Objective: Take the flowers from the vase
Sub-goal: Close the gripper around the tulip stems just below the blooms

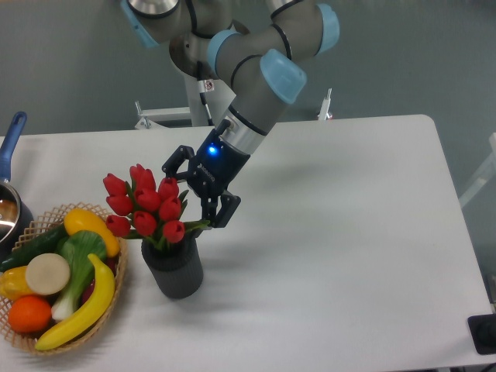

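Observation:
I should next grab the flowers (145, 203) by their leafy stems, just under the red buds, so that my gripper can lift them out of the vase (173, 268).
The flowers (145, 203), a bunch of red tulip buds with green leaves, stand upright in the dark grey ribbed vase (173, 268) at the left of the white table. My gripper (194, 192) hangs just right of the buds, its black fingers spread open. One finger (174, 160) sits by the upper buds, and the other finger (225, 209) is low beside a green leaf. Nothing is held between them.
A wicker basket (118, 271) with a banana, an orange, a cucumber and other produce stands left of the vase. A blue-handled pot (11, 139) sits at the far left edge. A black object (483, 333) lies at the bottom right corner.

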Available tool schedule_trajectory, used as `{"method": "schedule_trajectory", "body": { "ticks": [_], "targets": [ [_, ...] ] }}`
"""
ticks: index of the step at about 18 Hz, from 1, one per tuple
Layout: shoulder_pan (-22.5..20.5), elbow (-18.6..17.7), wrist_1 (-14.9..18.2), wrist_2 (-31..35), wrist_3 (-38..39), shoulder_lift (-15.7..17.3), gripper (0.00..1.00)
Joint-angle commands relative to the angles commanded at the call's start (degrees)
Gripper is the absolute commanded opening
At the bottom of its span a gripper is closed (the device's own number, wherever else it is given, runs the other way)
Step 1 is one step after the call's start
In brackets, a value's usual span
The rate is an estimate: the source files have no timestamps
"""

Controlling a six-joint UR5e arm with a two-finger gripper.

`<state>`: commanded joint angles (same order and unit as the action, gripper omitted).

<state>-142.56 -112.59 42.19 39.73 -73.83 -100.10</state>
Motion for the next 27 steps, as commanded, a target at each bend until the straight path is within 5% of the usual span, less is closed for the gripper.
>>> {"method": "schedule_trajectory", "body": {
  "ticks": [15,20,27],
  "targets": [
    [2.03,1.41,-0.09,-1.05,0.09,-1.94,0.99],
    [1.94,1.67,-0.09,-1.67,0.35,-2.12,0.62],
    [1.68,2.02,-0.09,-1.76,0.53,-2.03,0.51]
  ]
}}
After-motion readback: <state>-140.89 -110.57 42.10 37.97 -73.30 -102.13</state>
